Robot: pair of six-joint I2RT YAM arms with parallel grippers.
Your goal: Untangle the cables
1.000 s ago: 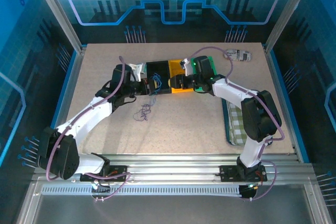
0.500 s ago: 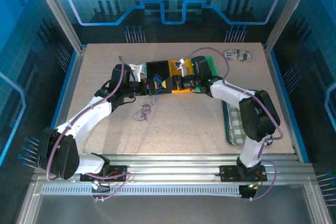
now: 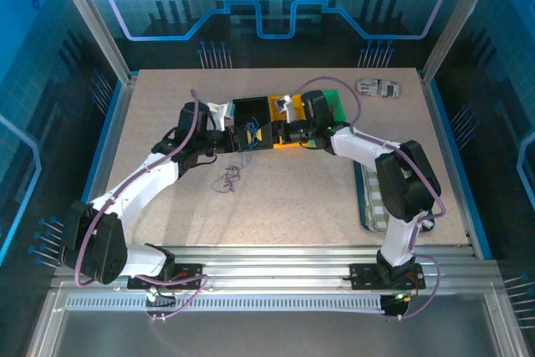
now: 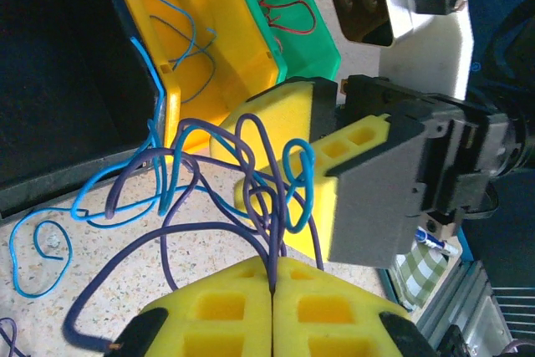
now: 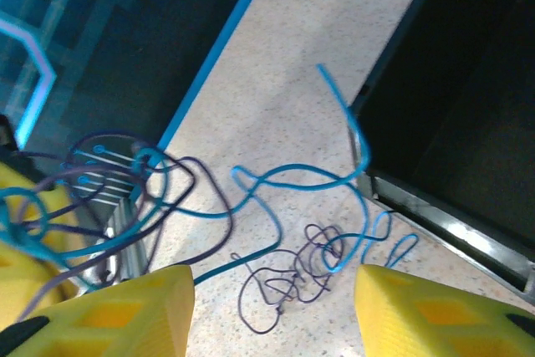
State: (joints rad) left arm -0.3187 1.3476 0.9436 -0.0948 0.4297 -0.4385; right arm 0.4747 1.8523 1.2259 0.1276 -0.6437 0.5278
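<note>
The blue cable is tangled with the purple cable. To untangle it, my right gripper should next grab only the blue cable by its loop poking from the tangle (image 4: 307, 175).
My left gripper (image 4: 273, 280) is shut on a purple cable (image 4: 251, 175) whose loops are tangled with a blue cable (image 4: 109, 198) just above the fingertips. In the top view the left gripper (image 3: 239, 141) sits at the front of the black bin (image 3: 248, 110). Close on its right, my right gripper (image 3: 266, 133) faces it, open. The yellow fingers (image 4: 280, 119) of the right gripper stand right behind the tangle. Between the right gripper's (image 5: 276, 315) spread fingers nothing is held. Below lies a loose purple cable pile (image 5: 292, 277), crossed by the blue cable (image 5: 284, 177).
A yellow bin (image 4: 209, 6) holds a blue wire and a green bin (image 4: 305, 31) holds a red wire, both right of the black bin. A checked cloth (image 3: 374, 198) lies at the table's right. A small grey printed packet lies at the back right.
My right gripper has moved left across the yellow bin toward the left gripper and the tangle. The left gripper has stayed shut in place.
</note>
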